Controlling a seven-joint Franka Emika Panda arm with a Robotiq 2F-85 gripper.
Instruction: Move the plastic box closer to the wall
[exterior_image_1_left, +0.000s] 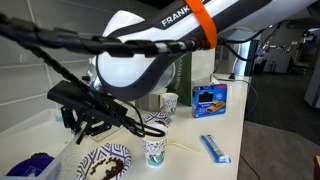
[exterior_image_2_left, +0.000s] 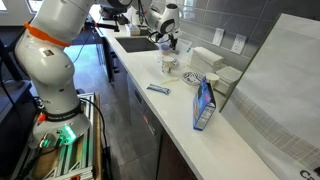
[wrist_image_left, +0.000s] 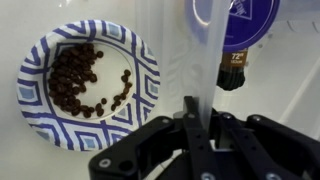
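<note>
It is time to open my gripper: the clear plastic box (wrist_image_left: 203, 55) is low on the flat counter next to the paper plate, so the box would stay there.
In the wrist view the clear plastic box (wrist_image_left: 203, 55) shows as a see-through upright wall running down the middle. My gripper (wrist_image_left: 197, 118) is shut on this wall, one finger on each side. A round tub with a purple-blue lid (wrist_image_left: 238, 30) sits on the far side of the wall. In an exterior view my gripper (exterior_image_1_left: 85, 120) hangs low over the counter by the plate; the box itself shows there too, its wall held in my gripper. The grey tiled wall (exterior_image_2_left: 255, 30) with white outlet plates runs behind the counter, where my gripper (exterior_image_2_left: 165, 35) is at the far end.
A blue-patterned paper plate (wrist_image_left: 85, 85) of brown pieces lies beside the box and also shows in an exterior view (exterior_image_1_left: 103, 160). Paper cups (exterior_image_1_left: 155, 150), a blue carton (exterior_image_1_left: 210, 97), a blue packet (exterior_image_1_left: 214, 148), milky-white boxes (exterior_image_2_left: 205, 58) and a sink (exterior_image_2_left: 135, 43) are nearby.
</note>
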